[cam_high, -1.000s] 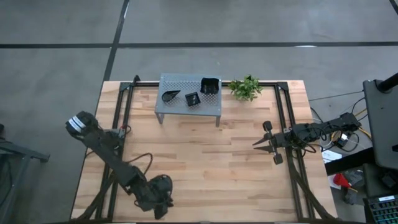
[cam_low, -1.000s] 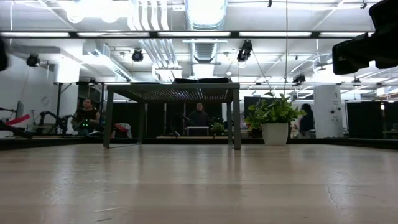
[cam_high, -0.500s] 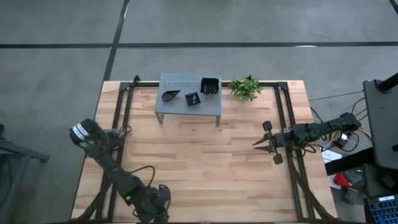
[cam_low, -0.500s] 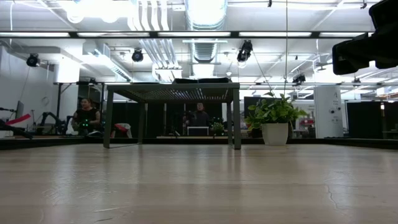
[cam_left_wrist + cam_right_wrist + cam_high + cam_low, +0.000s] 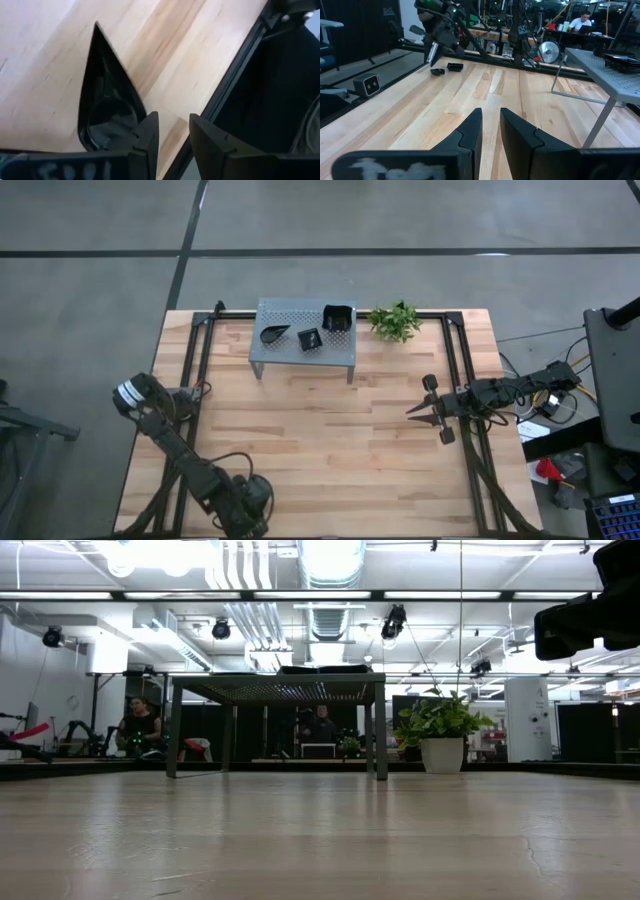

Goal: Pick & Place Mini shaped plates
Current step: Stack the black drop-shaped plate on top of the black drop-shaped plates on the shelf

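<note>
I need to grab the teardrop plate by the rim of its rounded end with my left gripper next, then move it onto the shelf.
Three mini shaped plates lie on top of the grey perforated shelf: a leaf shape, a tiny square and a larger square. A black teardrop plate lies flat on the wood at the near left corner. My left gripper points steeply down there, open, with bare wood between its fingers and the plate just outside one finger. The right wrist view shows two small black plates on the table under that arm. My right gripper waits at the right edge, level, slightly open and holding nothing. My left gripper has one finger right at the teardrop plate's rounded end, coming from above. The finger hides the meeting place, so I cannot tell whether it touches. The plate lies flat on the table.
A small green plant stands right of the shelf at the far edge. Black frame rails run along both table sides, and one rail passes close by my left gripper. The middle of the table is bare wood.
My left gripper has gone a little toward the table's near edge and down, tipping steeper and rolling about its own axis. The plates on the shelf and the right arm have kept still.
</note>
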Available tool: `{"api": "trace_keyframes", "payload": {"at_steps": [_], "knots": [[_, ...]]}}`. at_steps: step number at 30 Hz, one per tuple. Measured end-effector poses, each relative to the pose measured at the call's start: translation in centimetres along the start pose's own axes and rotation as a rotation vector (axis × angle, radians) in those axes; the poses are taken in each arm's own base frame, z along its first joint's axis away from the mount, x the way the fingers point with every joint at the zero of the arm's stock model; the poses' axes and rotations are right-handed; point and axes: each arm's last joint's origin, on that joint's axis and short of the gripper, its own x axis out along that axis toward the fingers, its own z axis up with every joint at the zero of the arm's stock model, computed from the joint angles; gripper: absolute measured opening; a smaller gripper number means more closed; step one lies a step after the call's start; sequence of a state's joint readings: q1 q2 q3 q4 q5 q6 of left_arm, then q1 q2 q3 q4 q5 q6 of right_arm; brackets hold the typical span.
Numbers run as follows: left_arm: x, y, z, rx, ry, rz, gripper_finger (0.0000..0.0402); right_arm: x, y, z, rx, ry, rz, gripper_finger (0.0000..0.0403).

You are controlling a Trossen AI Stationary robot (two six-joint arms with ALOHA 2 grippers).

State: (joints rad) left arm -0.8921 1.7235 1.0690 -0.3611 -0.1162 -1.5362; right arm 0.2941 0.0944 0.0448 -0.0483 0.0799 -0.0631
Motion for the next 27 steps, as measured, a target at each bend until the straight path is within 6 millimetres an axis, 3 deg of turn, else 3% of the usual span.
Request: {"api": "trace_keyframes", "payload": {"at_steps": [6,11,17,27], "knots": [[-0.5,-1.4,0.3,0.062,-0.052,0.079,0.0101,0.0,0.0,0.0,0.0,0.0,-0.001,0.0063],[0.6,-1.7,0.1,0.083,-0.039,0.235,0.0101,0.0,0.0,0.0,0.0,0.0,0.0,0.0063],[1.8,-3.4,0.1,0.146,-0.04,0.243,0.0101,0.0,0.0,0.0,0.0,0.0,0.0,0.0063],[3.1,-3.8,-0.1,0.188,0.003,0.356,0.0101,0.0,0.0,0.0,0.0,0.0,-0.001,0.0063]]}}
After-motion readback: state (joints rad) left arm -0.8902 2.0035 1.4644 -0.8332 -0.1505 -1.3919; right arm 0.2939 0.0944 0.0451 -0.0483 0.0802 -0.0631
